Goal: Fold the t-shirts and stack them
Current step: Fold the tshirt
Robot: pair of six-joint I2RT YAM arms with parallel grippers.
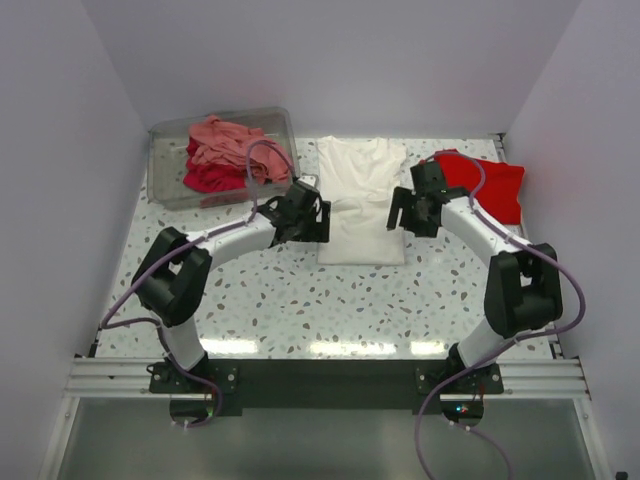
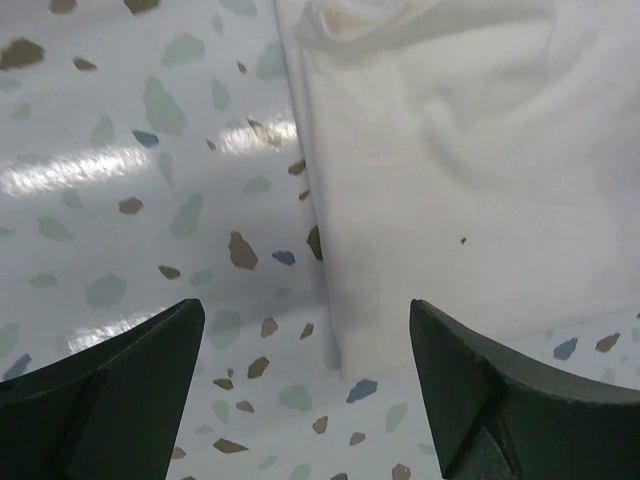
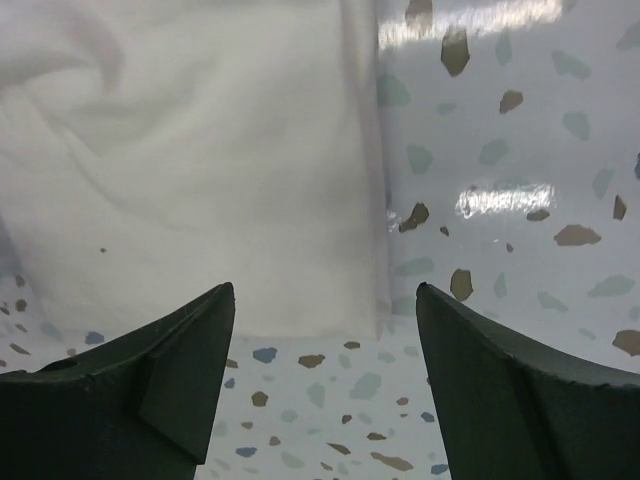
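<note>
I should next grab the white t-shirt's near corner on the red t-shirt's side with my right gripper, then fold the white t-shirt's near end over.
A white t-shirt [image 1: 360,200] lies folded into a long rectangle in the middle of the table. A bright red t-shirt [image 1: 487,183] lies folded to its right. My left gripper [image 1: 316,220] hovers at the white shirt's left edge, and my right gripper [image 1: 401,214] at its right edge. In the left wrist view the left gripper [image 2: 305,335] is open over the white shirt's [image 2: 450,170] near left corner, with nothing between its fingers. In the right wrist view the right gripper [image 3: 325,305] is open above the white shirt's [image 3: 200,170] near right corner and holds nothing.
A clear plastic bin [image 1: 160,165] stands at the back left, holding crumpled salmon-pink cloth [image 1: 228,140] over crimson cloth [image 1: 210,178]. White walls close in the speckled table [image 1: 300,300] on the left, back and right.
</note>
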